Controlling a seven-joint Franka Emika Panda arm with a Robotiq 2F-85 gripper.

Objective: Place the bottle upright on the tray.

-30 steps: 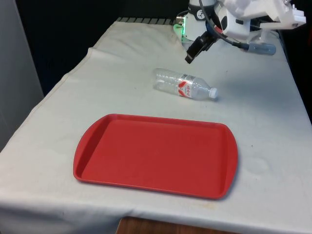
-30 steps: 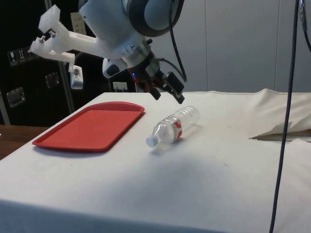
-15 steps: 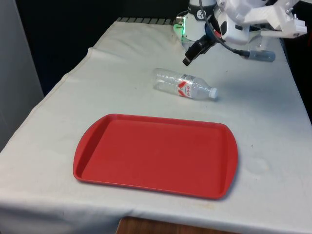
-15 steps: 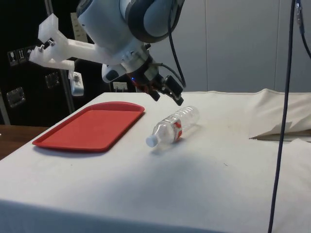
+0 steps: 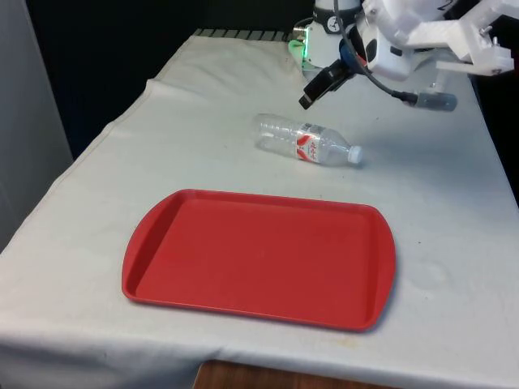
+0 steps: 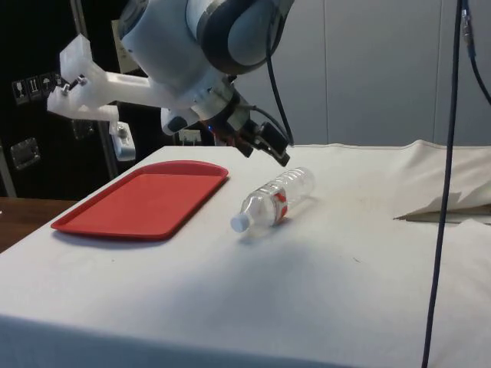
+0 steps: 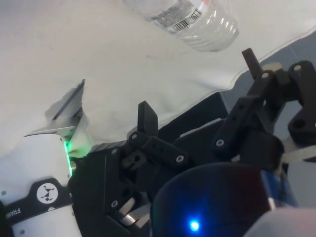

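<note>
The bottle should stand upright on the tray, so my gripper will next grab its upper body below the white cap (image 5: 328,148).
A clear plastic bottle (image 5: 306,142) with a red label and a white cap lies on its side on the white cloth, cap towards the front view's right. It also shows in the side view (image 6: 275,198) and in the wrist view (image 7: 192,19). The red tray (image 5: 162,212) lies flat nearer the camera, with nothing on it, and appears again in the side view (image 6: 92,228). My gripper (image 5: 312,87) hangs above and just behind the bottle's base end, clear of it (image 6: 276,149). In the wrist view the gripper (image 7: 197,91) is open with nothing between the fingers.
A strip of bare cloth separates the bottle from the tray. The cloth bunches into a fold (image 6: 449,205) at the side view's right. A dark cable (image 6: 446,153) hangs down in front of that fold.
The gripper has drifted slightly towards the front view's left and the arm's wrist has turned. The bottle and tray have not moved.
</note>
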